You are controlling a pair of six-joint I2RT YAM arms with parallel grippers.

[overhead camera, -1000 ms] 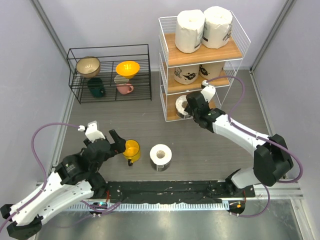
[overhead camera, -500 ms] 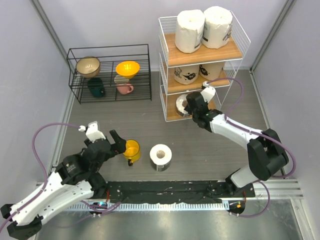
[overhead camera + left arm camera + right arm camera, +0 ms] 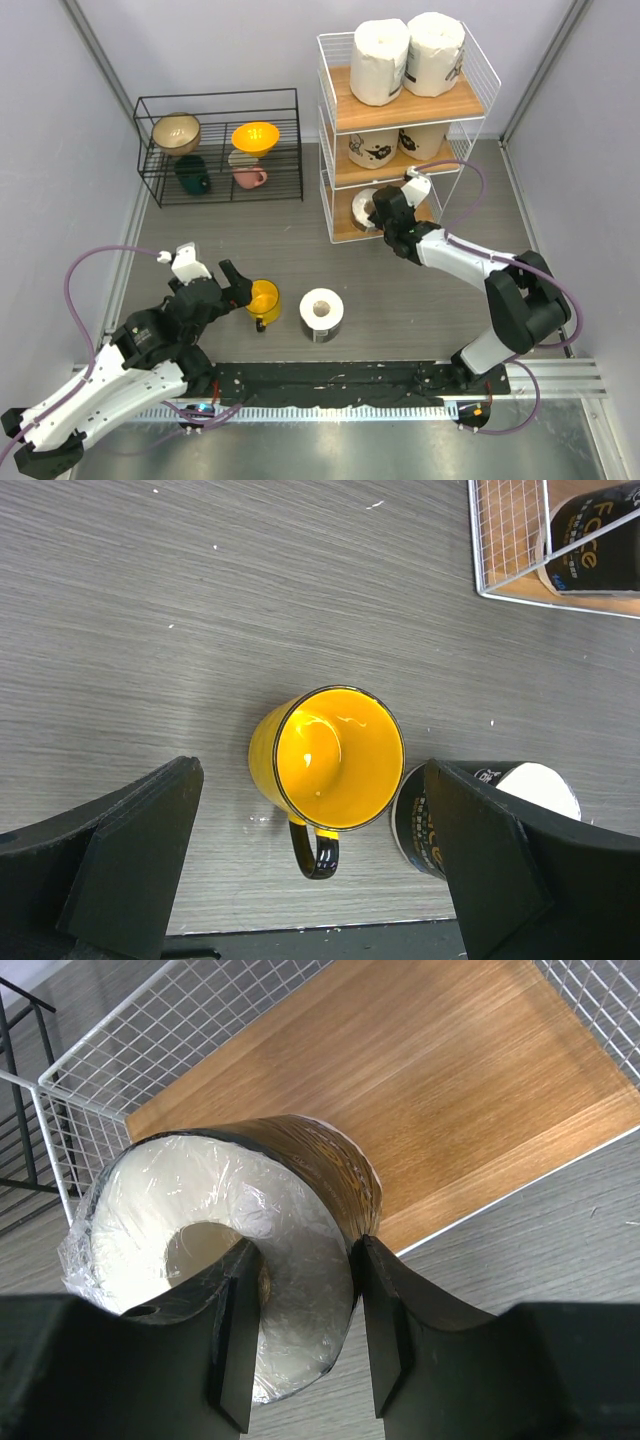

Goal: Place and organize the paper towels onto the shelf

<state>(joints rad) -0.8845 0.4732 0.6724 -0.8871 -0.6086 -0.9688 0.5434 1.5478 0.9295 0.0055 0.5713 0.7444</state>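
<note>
The plastic-wrapped roll sits on the flat bottom board beside the wire side, so it is time for my right gripper to open now.
The shelf point(image 3: 470, 100) stands at the back right. Two white paper towels point(image 3: 380, 60) sit on its top board, and two with printed wrappers point(image 3: 372, 148) on the middle one. My right gripper point(image 3: 305, 1330) is shut on a plastic-wrapped roll point(image 3: 230, 1260), one finger in its core and one outside. It holds the roll at the front-left edge of the bottom board point(image 3: 420, 1090). Another roll point(image 3: 321, 313) stands on the table. My left gripper point(image 3: 310, 850) hangs open over a yellow cup point(image 3: 335, 755), with that roll point(image 3: 430, 820) beside its right finger.
A low black wire rack point(image 3: 220, 145) with bowls and cups stands at the back left. Grey walls close in both sides. The arms' black base rail point(image 3: 330, 380) runs along the near edge.
My right arm's elbow has swung in toward the shelf while the held roll stays at the bottom tier's front. The left arm has not moved.
</note>
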